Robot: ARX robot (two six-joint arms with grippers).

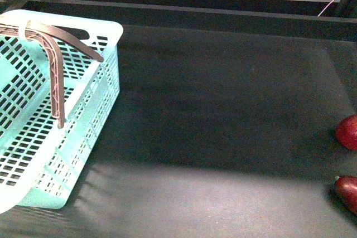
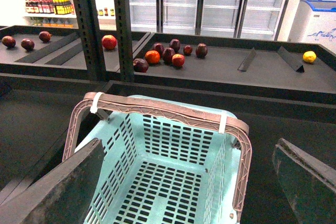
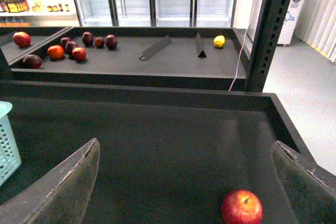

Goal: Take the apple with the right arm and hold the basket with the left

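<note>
My left gripper grabs the basket's brown handle next, to hold the basket while the apple (image 1: 346,132) is picked.
The mint-green basket (image 1: 83,121) stands at the table's left, its brown handle (image 1: 53,54) raised. In the left wrist view the basket (image 2: 163,182) lies below and ahead of my left gripper (image 2: 184,195), which is open, its fingers (image 2: 58,187) wide apart and still short of the basket. A red apple (image 3: 241,207) with a yellowish stem end lies on the dark table between the wide-open fingers (image 3: 307,182) of my right gripper (image 3: 184,195), nearer one finger and touching neither. In the front view the apple (image 1: 348,132) is cut off at the right edge; neither arm shows there.
A darker maroon apple (image 1: 347,192) lies close in front of the red one. Behind a raised dark rim (image 3: 157,95), a back shelf (image 3: 173,64) holds several red and dark fruits (image 3: 68,51), a yellow fruit (image 3: 219,41) and two dividers. A black post (image 3: 268,30) stands at the right.
</note>
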